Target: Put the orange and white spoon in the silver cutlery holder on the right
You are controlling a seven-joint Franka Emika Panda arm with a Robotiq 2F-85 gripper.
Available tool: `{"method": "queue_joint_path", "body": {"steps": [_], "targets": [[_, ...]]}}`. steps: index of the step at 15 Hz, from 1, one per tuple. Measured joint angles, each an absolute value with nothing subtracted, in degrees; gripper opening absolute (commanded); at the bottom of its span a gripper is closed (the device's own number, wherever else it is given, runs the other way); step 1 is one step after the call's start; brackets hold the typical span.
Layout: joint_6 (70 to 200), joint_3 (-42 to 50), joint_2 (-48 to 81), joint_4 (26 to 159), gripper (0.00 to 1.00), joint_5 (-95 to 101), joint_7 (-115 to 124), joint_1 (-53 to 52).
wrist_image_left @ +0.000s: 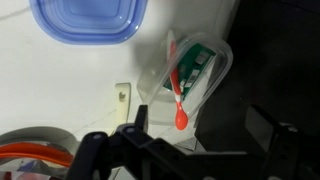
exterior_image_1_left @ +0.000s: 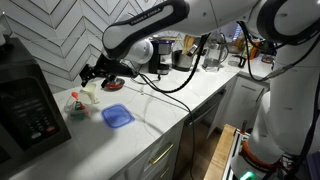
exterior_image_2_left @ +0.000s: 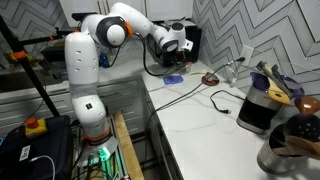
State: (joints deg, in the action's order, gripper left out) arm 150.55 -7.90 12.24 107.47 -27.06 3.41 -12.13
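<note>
My gripper should next grab the orange and white spoon (wrist_image_left: 177,95) by its orange end, so the opposite end stays free to go into the silver cutlery holder.
The orange and white spoon (wrist_image_left: 177,95) stands in a small translucent cup (wrist_image_left: 205,70), its orange bowl end toward the camera in the wrist view. In an exterior view the cup (exterior_image_1_left: 76,108) sits on the white counter beside the black countertop oven (exterior_image_1_left: 28,105). My gripper (wrist_image_left: 200,130) is open and empty, hovering just above the cup with a finger on either side of the spoon's end; it also shows in an exterior view (exterior_image_1_left: 98,78). The silver cutlery holder (exterior_image_2_left: 287,152) stands at the near end of the counter, far from the gripper.
A blue plastic lid (exterior_image_1_left: 117,115) lies on the counter next to the cup and shows in the wrist view (wrist_image_left: 88,18). A dark holder with utensils (exterior_image_2_left: 258,108) stands beside the silver one. Cables (exterior_image_2_left: 200,95) trail across the counter.
</note>
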Motion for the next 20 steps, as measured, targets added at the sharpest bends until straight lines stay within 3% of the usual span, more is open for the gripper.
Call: {"method": "queue_joint_path", "body": {"steps": [1, 2, 3, 6, 9, 20], "targets": [[150.59, -7.99, 14.09, 105.52, 0.78, -26.02, 3.88, -12.14], [150.59, -7.99, 16.03, 103.47, 0.71, -24.61, 4.62, -12.13], [150.57, -7.98, 17.98, 101.38, 0.70, -23.06, 5.33, -12.10], [148.42, -8.06, 23.71, 94.61, 0.45, -19.28, 6.09, -12.09], [143.41, -8.79, 28.32, 88.00, 0.37, -16.93, 6.06, -12.40], [133.05, -7.72, 38.17, 74.66, 0.43, -8.74, 10.79, -14.94]]}}
